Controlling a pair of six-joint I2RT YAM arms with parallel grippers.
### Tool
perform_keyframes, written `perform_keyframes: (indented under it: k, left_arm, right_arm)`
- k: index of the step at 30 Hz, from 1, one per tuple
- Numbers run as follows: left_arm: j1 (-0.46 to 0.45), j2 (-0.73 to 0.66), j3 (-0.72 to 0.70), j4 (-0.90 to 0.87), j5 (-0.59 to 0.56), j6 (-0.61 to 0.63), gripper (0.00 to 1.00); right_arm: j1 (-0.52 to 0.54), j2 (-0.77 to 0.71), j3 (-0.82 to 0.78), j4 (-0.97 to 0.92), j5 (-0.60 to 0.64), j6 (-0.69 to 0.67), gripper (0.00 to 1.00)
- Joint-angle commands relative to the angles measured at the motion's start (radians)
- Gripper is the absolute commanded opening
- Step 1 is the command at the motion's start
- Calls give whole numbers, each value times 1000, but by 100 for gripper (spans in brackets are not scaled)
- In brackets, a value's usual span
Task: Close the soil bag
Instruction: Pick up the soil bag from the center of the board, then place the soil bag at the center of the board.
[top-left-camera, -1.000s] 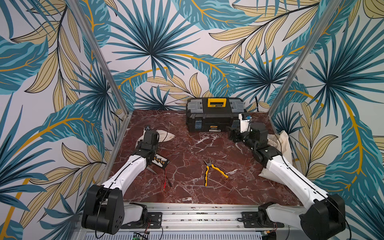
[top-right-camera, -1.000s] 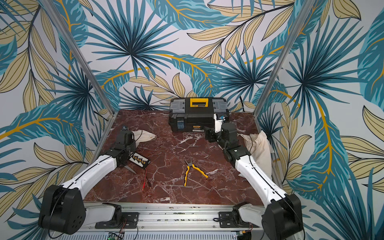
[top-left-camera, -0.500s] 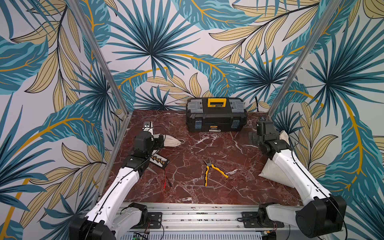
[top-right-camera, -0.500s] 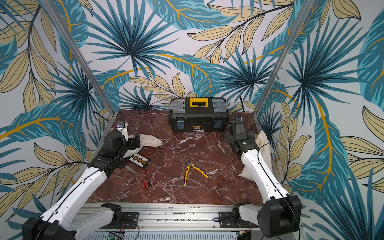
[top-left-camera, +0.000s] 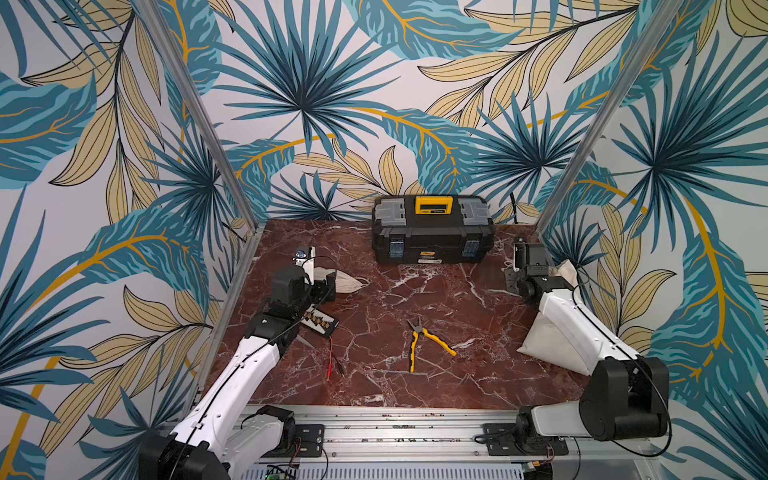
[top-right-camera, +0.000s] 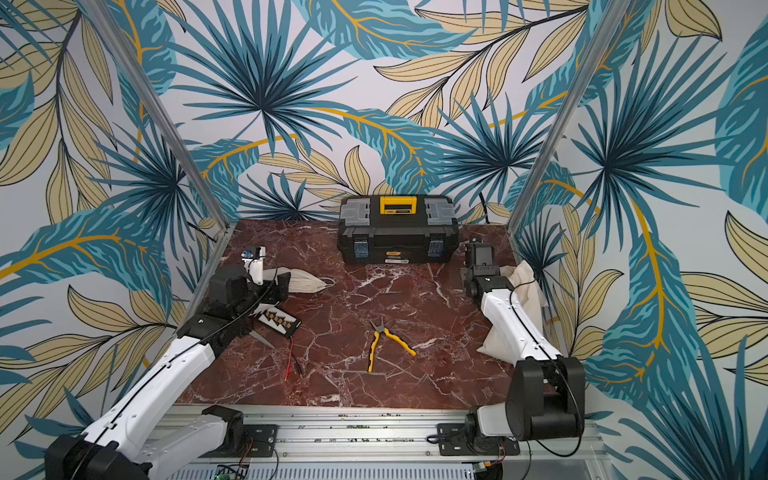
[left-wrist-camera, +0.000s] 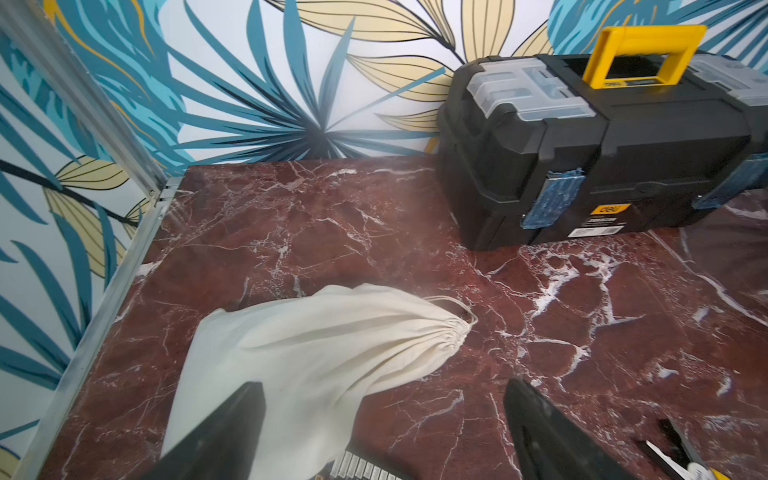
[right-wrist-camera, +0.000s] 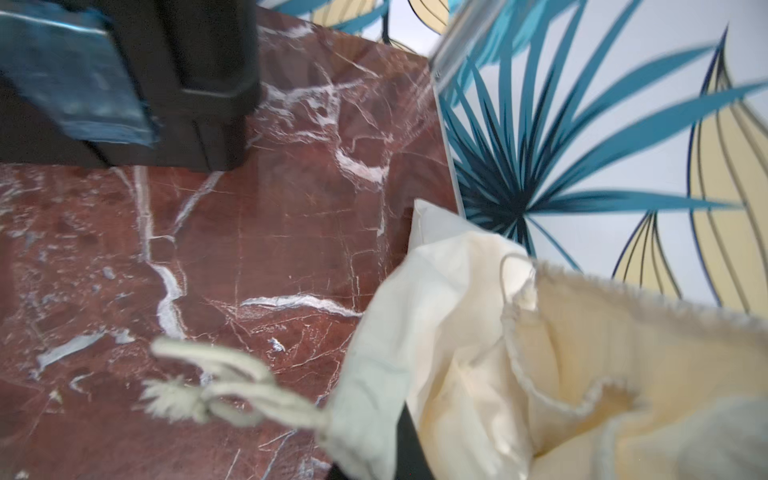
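Observation:
The soil bag needs to be pulled closed, so next my left gripper should grab the hanging knotted end of the drawstring.
The soil bag (top-left-camera: 548, 338) is a cream cloth sack leaning on the right wall, also seen in a top view (top-right-camera: 496, 338). Its mouth (right-wrist-camera: 582, 374) gapes open in the right wrist view. A knotted drawstring (right-wrist-camera: 199, 399) hangs out over the marble. My right gripper (right-wrist-camera: 386, 461) is shut on the cloth at the mouth's edge where the cord comes out. The fabric hides most of its jaws. My left gripper (left-wrist-camera: 386, 415) stands open at the far left, well above a smaller cream drawstring bag (left-wrist-camera: 332, 340) that lies flat and cinched.
A black toolbox (top-left-camera: 432, 230) with a yellow handle stands at the back middle. Yellow-handled pliers (top-left-camera: 428, 338) lie mid-table. A black strip with yellow parts (top-left-camera: 320, 322) and red and black leads (top-left-camera: 332, 361) lie by the left arm. Walls close in on three sides.
My right gripper swung from beside the toolbox to the bag at the right wall and shut on its mouth. My left gripper opened wide and rose slightly over the small bag.

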Motion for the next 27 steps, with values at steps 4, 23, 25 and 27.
perform_keyframes:
  k: [4,23,25,27]
  left_arm:
    - [-84,-33,13,20,74,55,95]
    - [-260,-25,22,272,340,79,91]
    - [-260,9,50,306,399,68,88]
    - [-260,61,103,301,436,56,85]
  right_arm:
    - [121,-130,103,51,-214,-11,0]
    - [413,121,165,467,-761,29,0]
    - [434,143,173,480,-766,26,0]
    - [450,159,183,484,-770,25,0]
